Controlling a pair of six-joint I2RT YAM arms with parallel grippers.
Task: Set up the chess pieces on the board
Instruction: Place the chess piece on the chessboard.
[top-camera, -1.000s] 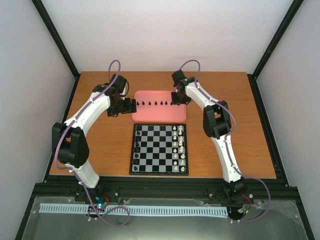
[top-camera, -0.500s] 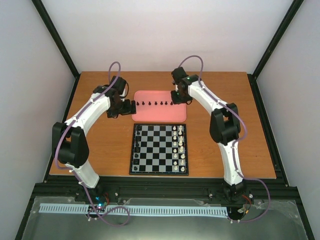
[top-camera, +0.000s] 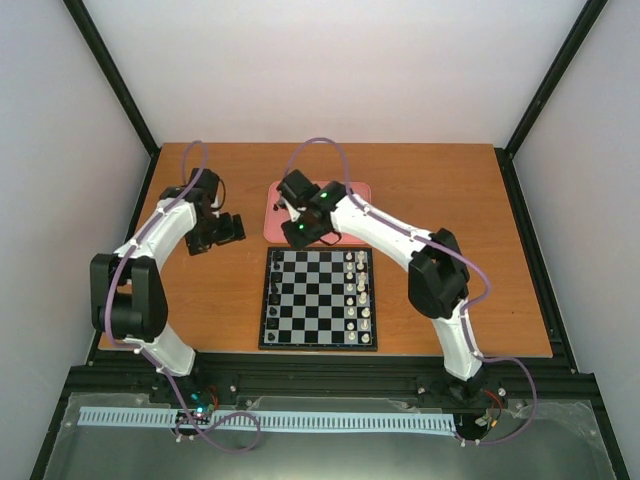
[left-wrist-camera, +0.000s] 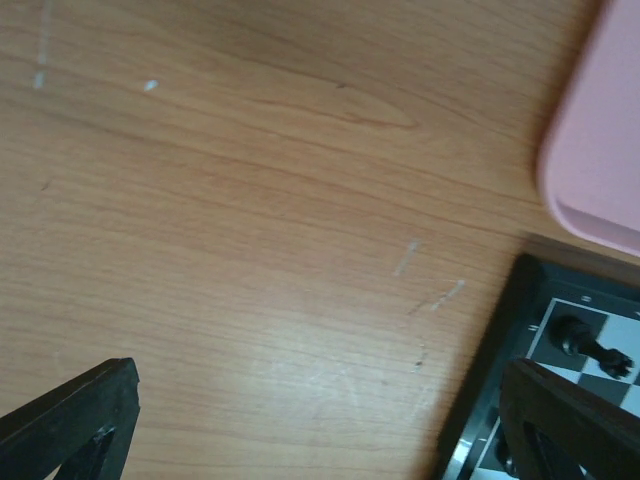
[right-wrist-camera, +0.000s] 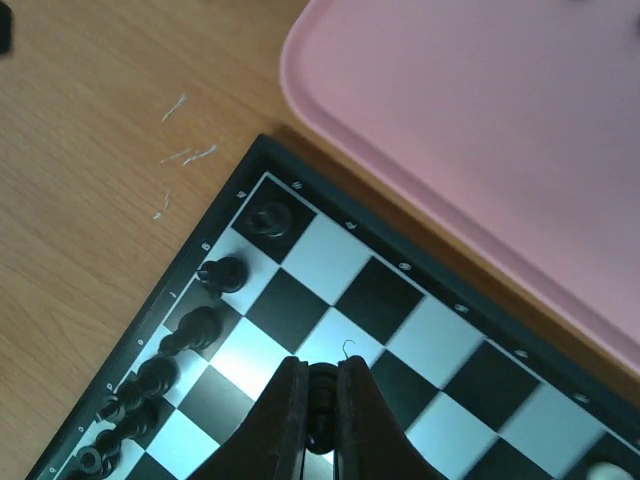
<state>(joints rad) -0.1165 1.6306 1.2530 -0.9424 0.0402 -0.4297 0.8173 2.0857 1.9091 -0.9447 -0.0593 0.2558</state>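
The pawn hangs high above the board, so it's too early to let go. I need to keep my right gripper closed on it and lower it about 9 cm while moving about 3 cm to the left, then release it on the free white square beside the corner piece.
My right gripper is shut on a small black pawn and hangs over the board near its far left corner. Several black chess pieces stand along the board's left edge file. From above, the right gripper sits at the far left edge of the board, where the black pieces line the left column. My left gripper is open over bare wood, left of the board; from above, the left gripper is apart from the tray.
A pink tray lies behind the board, mostly covered by my right arm; the pink tray fills the upper right of the right wrist view. White pieces fill the board's two right columns. The table's edges are framed by black rails.
My right arm has swung left from the tray's right side to the board's far left corner, carrying a pawn. My left arm has drawn back to the left, away from the tray.
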